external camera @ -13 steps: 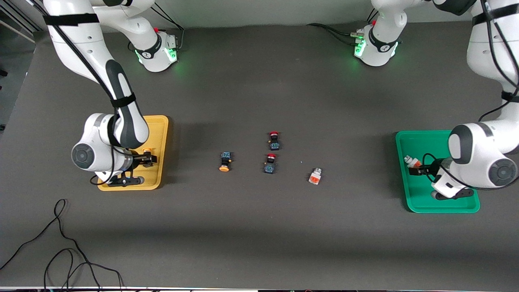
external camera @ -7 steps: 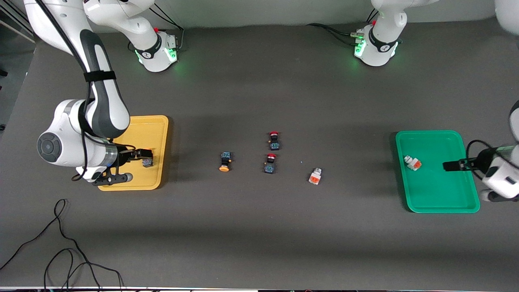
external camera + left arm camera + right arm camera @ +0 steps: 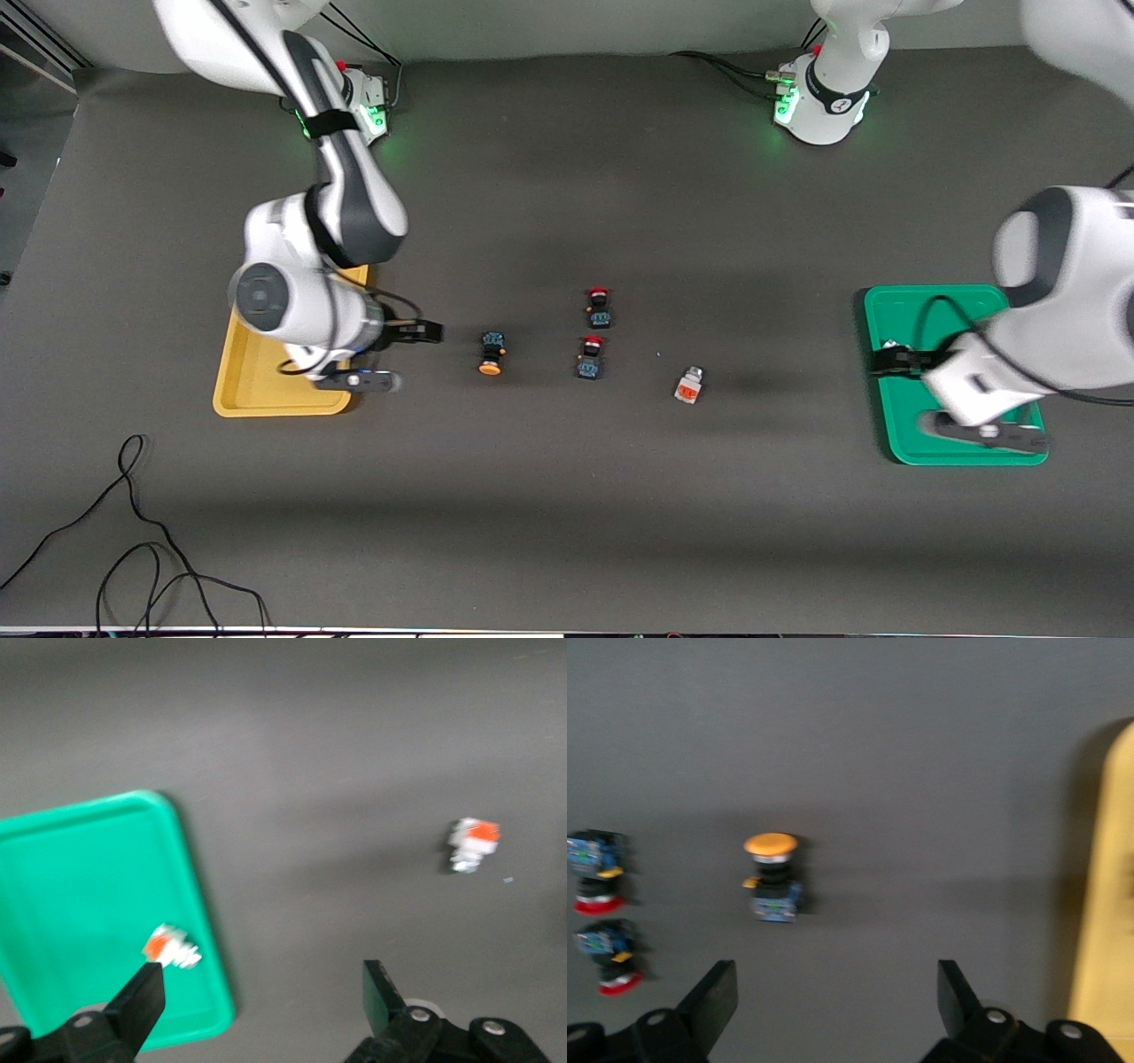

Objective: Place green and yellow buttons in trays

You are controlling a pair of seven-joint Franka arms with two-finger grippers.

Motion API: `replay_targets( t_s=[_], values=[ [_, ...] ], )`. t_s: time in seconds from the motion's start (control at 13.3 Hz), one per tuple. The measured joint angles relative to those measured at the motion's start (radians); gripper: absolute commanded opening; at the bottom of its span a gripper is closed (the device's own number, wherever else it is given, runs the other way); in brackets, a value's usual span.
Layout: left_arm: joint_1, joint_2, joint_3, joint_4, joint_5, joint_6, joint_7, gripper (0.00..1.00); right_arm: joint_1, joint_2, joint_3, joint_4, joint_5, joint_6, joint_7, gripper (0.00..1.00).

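The left gripper grabs the white button by its orange-red patched body (image 3: 687, 392) (image 3: 481, 833) next, to place it in the green tray.
A dark button with an orange-yellow cap (image 3: 491, 352) (image 3: 772, 875) lies on the table between the yellow tray (image 3: 266, 390) (image 3: 1107, 904) and the middle. My right gripper (image 3: 430, 332) (image 3: 835, 979) hangs open and empty over the bare table between that tray and this button. A white button with an orange-red patch (image 3: 687, 386) (image 3: 472, 843) lies on the table toward the green tray (image 3: 904, 310) (image 3: 71, 868). A second white button (image 3: 171, 946) rests inside the green tray near its rim. My left gripper (image 3: 881, 361) (image 3: 261, 970) is open and empty over that rim.
Two dark switches with red caps (image 3: 599, 307) (image 3: 591, 356) lie at the table's middle, one nearer the front camera than the other. Loose black cables (image 3: 133, 549) trail along the table's front edge at the right arm's end.
My right gripper opened, left a button in the yellow tray and swung out over the table toward the yellow-capped button. My left arm swung back over the green tray's inner rim.
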Motion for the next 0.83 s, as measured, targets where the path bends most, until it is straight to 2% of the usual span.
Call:
replay_targets(
  t_s=[0.23,0.53,0.6,0.68,0.75,0.83],
  values=[
    [-0.139,0.034,-0.003,-0.001,0.002,0.072,-0.145,0.99,0.039,0.119,0.006,0.083,0.027,0.054,0.053,1.0],
    [-0.235,0.088,-0.004,-0.012,-0.002,0.14,-0.225,1.0,0.1,0.261,0.011,0.091,0.067,0.192,0.09,1.0],
    [-0.252,0.098,-0.004,-0.038,-0.002,0.168,-0.225,1.0,0.109,0.286,0.014,0.096,0.076,0.209,0.093,1.0],
    [-0.269,0.102,-0.004,-0.08,-0.001,0.213,-0.225,1.0,0.114,0.302,0.015,0.099,0.079,0.215,0.095,0.94],
    [-0.28,0.104,-0.004,-0.121,-0.001,0.259,-0.225,1.0,0.115,0.307,0.015,0.101,0.08,0.216,0.096,0.38],
    [-0.288,0.105,-0.004,-0.168,0.0,0.316,-0.225,1.0,0.114,0.307,0.015,0.101,0.08,0.215,0.097,0.02]
  ],
)
